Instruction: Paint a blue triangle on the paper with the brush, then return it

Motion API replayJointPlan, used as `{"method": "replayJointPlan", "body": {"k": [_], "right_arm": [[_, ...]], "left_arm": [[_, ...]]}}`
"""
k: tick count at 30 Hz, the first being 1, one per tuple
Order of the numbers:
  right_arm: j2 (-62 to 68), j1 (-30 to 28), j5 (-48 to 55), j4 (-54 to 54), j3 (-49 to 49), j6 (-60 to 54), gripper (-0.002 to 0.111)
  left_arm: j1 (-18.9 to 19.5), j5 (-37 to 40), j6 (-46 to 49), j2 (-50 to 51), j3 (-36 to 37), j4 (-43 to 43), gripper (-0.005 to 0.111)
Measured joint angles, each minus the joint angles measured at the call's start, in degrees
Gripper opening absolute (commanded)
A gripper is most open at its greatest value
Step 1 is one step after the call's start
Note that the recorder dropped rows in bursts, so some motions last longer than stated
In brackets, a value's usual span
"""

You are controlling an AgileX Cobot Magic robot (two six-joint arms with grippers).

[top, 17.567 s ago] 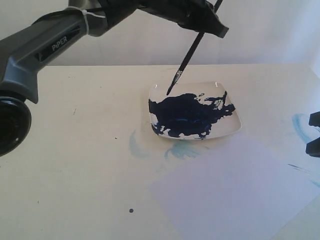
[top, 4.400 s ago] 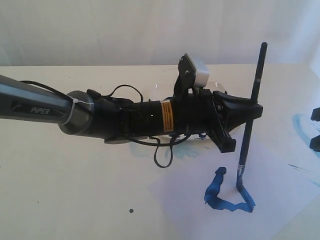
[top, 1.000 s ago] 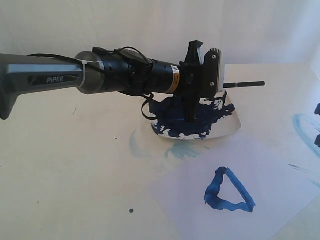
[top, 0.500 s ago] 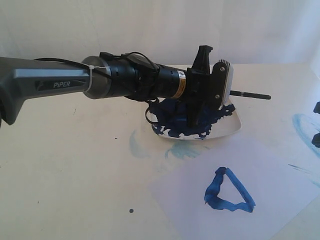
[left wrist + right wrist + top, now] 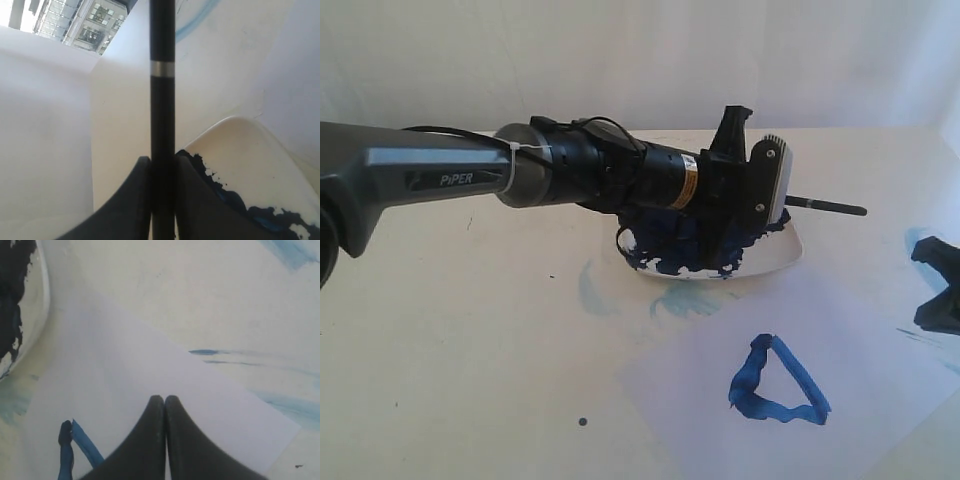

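The brush's black handle (image 5: 828,206) hangs above the white plate's rim (image 5: 798,252), so it is too early to release. My left gripper should stay closed on the brush and lower it about 6 cm first, then let go.
My left gripper (image 5: 758,212) hangs low over the white plate (image 5: 785,262), shut on the brush (image 5: 825,207). The brush lies level, its black handle sticking out to the right, and its bristle end is hidden behind the gripper. In the left wrist view the dark fingers (image 5: 137,200) press both sides of the handle (image 5: 162,100), above the plate's rim (image 5: 260,145). The blue triangle (image 5: 775,385) is on the paper (image 5: 880,335), in front of the plate. My right gripper (image 5: 164,400) is shut and empty over the paper (image 5: 125,365), beside a stroke of the triangle (image 5: 82,445). It shows at the right edge (image 5: 938,285).
Dark navy paint (image 5: 665,250) covers much of the plate. Pale blue smears mark the table in front of the plate (image 5: 595,290) and at the right (image 5: 920,245). A small dark dot (image 5: 582,421) lies near the front.
My left arm has slid right and sunk toward the plate, with the brush still level. The right gripper has come further into view from the right edge.
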Motion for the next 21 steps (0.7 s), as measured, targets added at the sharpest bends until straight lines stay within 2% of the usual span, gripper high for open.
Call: {"method": "replayJointPlan", "body": {"k": [16,21], "right_arm": [[6.55,0.0,0.17,1.03,0.0,-1.08,0.0],[6.55,0.0,0.17,1.12,0.0,-1.08,0.0]], "left_arm": [[-0.21,-2.77,-3.41,0.0,1.01,0.0,0.0],[-0.21,-3.0,0.19,0.09,4.15,0.0,0.0]]}}
